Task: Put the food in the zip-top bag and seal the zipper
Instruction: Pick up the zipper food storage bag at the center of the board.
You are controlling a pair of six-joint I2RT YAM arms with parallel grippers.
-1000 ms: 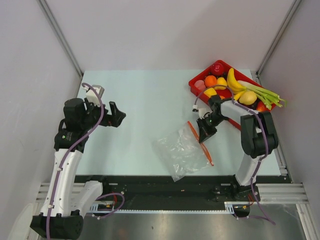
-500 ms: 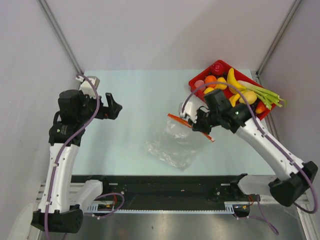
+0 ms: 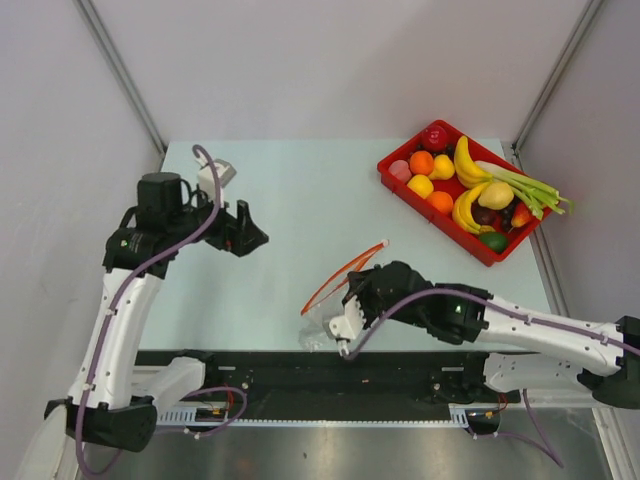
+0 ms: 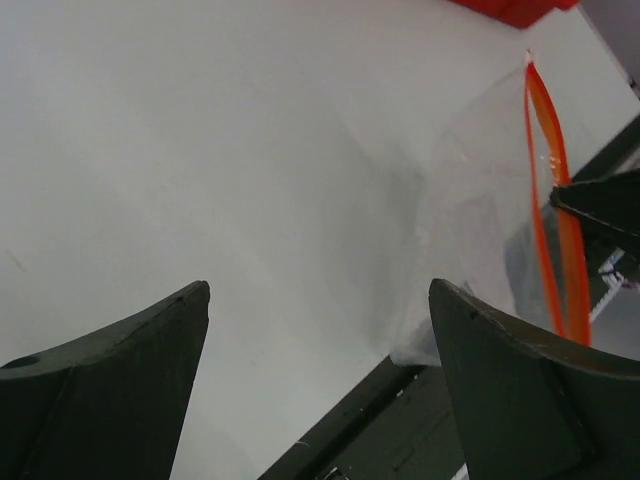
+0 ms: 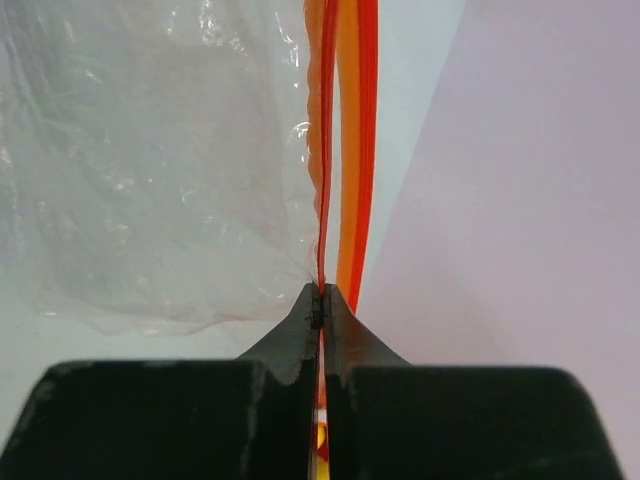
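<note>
Next, my left gripper grabs the zipper edge (image 3: 337, 275) (image 4: 539, 211) opposite my right gripper's, to keep the bag open for food.
The clear zip-top bag (image 3: 322, 322) hangs by its orange-red zipper (image 3: 345, 272) near the table's front edge. My right gripper (image 3: 358, 287) is shut on one lip of the zipper (image 5: 322, 150), with the bag's film (image 5: 150, 170) spreading to the left of it. The mouth stands slightly parted. My left gripper (image 3: 247, 233) is open and empty, over the table left of the bag; its wrist view shows the bag (image 4: 470, 200) and zipper (image 4: 545, 170) ahead to the right. The food (image 3: 421, 162) lies in the red tray at the back right.
The red tray (image 3: 392, 164) also holds bananas (image 3: 463, 160) and green stalks (image 3: 530, 188). A black rail (image 3: 260, 365) runs along the table's near edge, just below the bag. Grey walls stand on both sides.
My right arm has swung toward the near edge, carrying the bag by its zipper from the table's middle right. My left gripper has shifted a little to the right.
</note>
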